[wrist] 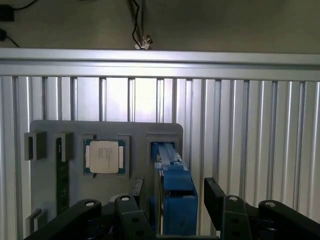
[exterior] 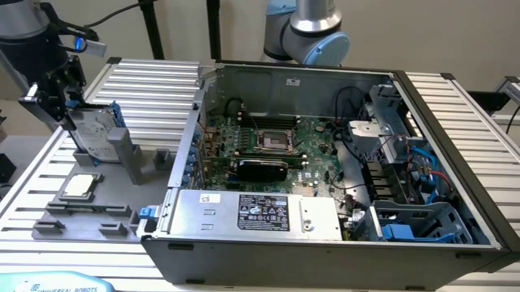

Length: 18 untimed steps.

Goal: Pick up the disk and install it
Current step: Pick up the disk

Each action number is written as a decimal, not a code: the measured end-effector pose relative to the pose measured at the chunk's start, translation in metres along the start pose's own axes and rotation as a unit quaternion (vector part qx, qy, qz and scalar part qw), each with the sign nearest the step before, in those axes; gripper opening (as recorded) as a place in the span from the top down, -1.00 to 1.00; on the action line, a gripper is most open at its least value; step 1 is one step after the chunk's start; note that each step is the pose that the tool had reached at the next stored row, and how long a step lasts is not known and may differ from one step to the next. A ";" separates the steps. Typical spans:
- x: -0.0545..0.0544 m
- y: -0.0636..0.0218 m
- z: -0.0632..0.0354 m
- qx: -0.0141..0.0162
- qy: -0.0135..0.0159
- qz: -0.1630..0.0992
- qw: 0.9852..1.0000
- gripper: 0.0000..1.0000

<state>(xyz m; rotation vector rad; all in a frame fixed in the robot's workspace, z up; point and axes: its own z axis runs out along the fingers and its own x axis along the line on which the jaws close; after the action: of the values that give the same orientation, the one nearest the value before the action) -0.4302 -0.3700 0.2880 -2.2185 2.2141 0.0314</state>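
My fingers are down on both sides of the blue carrier edge [exterior: 116, 113]. My gripper should close on the disk.
The disk [exterior: 91, 131] stands on edge in a slot of the grey fixture plate [exterior: 122, 201], on the exterior view's left; its silver face and blue carrier frame are showing. My gripper [exterior: 58, 97] is at the disk's upper end. In the wrist view the blue carrier edge of the disk [wrist: 176, 200] runs between my two black fingers [wrist: 136, 190], with my gripper [wrist: 175, 192] open. The jaws straddle the disk, a gap showing on each side. The lower part of the disk is hidden in the slot.
A small square silver chip [exterior: 81, 184] [wrist: 104, 156] lies in a pocket of the fixture plate [wrist: 47, 175]. The open computer case [exterior: 455, 158] takes up the exterior view's right, with a motherboard [exterior: 268, 143], a grey power supply [exterior: 252, 213] and a blue drive bay [exterior: 418, 222]. Ribbed aluminium table [exterior: 154, 79] surrounds them.
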 end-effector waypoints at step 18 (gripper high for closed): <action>0.000 0.0000 0.0003 0.000 0.000 0.000 1.000 0.34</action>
<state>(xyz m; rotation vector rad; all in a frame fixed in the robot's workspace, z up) -0.4302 -0.3703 0.2877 -2.2183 2.2140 0.0313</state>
